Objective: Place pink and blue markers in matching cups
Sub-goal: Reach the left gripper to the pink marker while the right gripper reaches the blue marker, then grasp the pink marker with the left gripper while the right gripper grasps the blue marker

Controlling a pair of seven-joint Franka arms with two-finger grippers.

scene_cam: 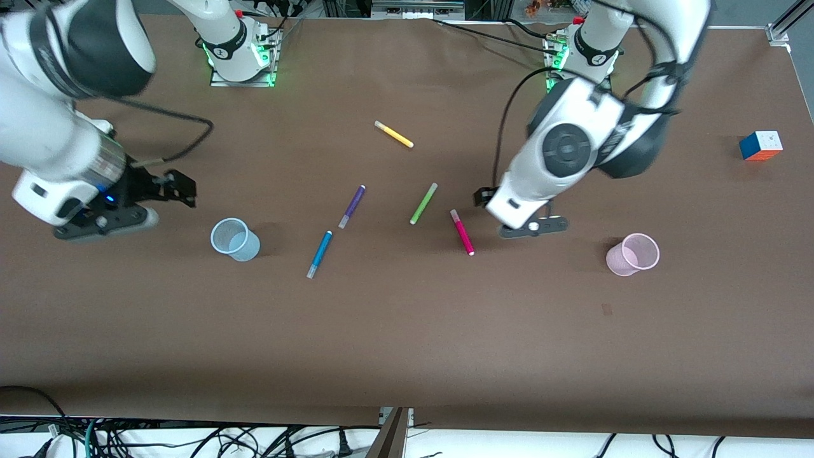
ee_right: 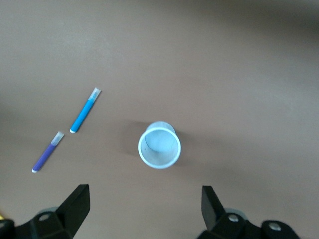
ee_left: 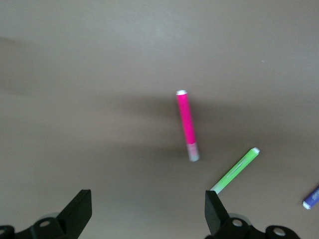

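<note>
The pink marker should go in the matching pink cup [scene_cam: 632, 254]. For that, my left gripper will next grab the marker by its translucent end with the cap [scene_cam: 455, 216].
The pink marker [scene_cam: 462, 232] lies on the brown table near the middle; it also shows in the left wrist view [ee_left: 186, 124]. The blue marker [scene_cam: 319, 254] lies near the pale blue cup [scene_cam: 234, 239]; both show in the right wrist view, marker [ee_right: 84, 116] and cup [ee_right: 159, 145]. The pale pink cup [scene_cam: 631, 254] stands upright toward the left arm's end. My left gripper [scene_cam: 533, 228] [ee_left: 148, 209] is open and empty over the table beside the pink marker. My right gripper [scene_cam: 105, 222] [ee_right: 144, 206] is open and empty over the table beside the blue cup.
A purple pen [scene_cam: 351, 206] and a lime-green pen [scene_cam: 423, 203] lie between the blue and pink markers. A yellow pen [scene_cam: 393, 134] lies nearer the robots' bases. A colour cube [scene_cam: 760, 145] sits at the left arm's end of the table.
</note>
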